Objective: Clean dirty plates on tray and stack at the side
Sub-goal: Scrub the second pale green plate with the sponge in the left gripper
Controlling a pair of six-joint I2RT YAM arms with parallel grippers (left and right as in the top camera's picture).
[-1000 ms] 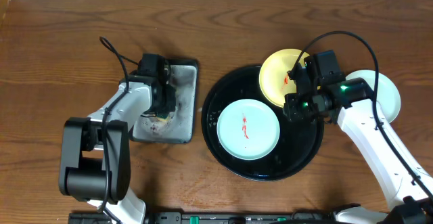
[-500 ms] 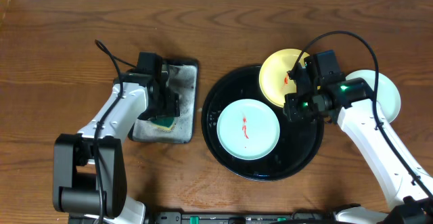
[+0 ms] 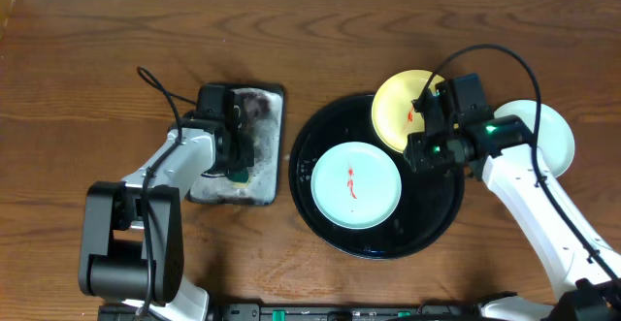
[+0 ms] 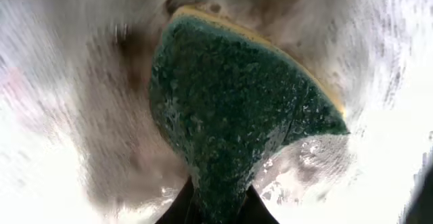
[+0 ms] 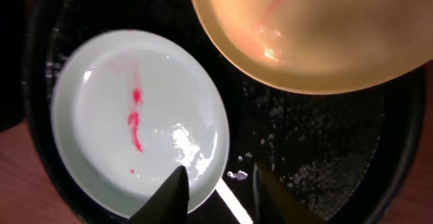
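Note:
My right gripper grabs the pale green plate's rim (image 3: 399, 189) (image 5: 222, 158) next on the side away from the sponge, which leaves the plate's smeared side open for cleaning.
A pale green plate (image 3: 355, 185) with a red smear lies in the round black tray (image 3: 441, 214). It also shows in the right wrist view (image 5: 135, 129). The pale yellow plate (image 3: 403, 108), also red-smeared, overlaps the tray's far rim and shows in the right wrist view (image 5: 304, 34). A second pale green plate (image 3: 548, 132) lies on the table right of the tray, partly under the right arm. My right gripper (image 3: 424, 152) hovers open and empty over the tray (image 5: 325, 149), between its two plates (image 5: 220, 200). My left gripper (image 3: 236, 158) is shut on the green sponge (image 4: 237, 116) over the grey tray.
The grey rectangular metal tray (image 3: 267, 117) with wet, soapy smears sits left of the black tray; its surface fills the left wrist view (image 4: 81, 116). The sponge's green edge shows in the overhead view (image 3: 239, 176). Both arm bases stand at the near table edge.
My left gripper has shifted slightly on the grey tray and the sponge's green edge has come into view under it. The right arm and the plates have not moved.

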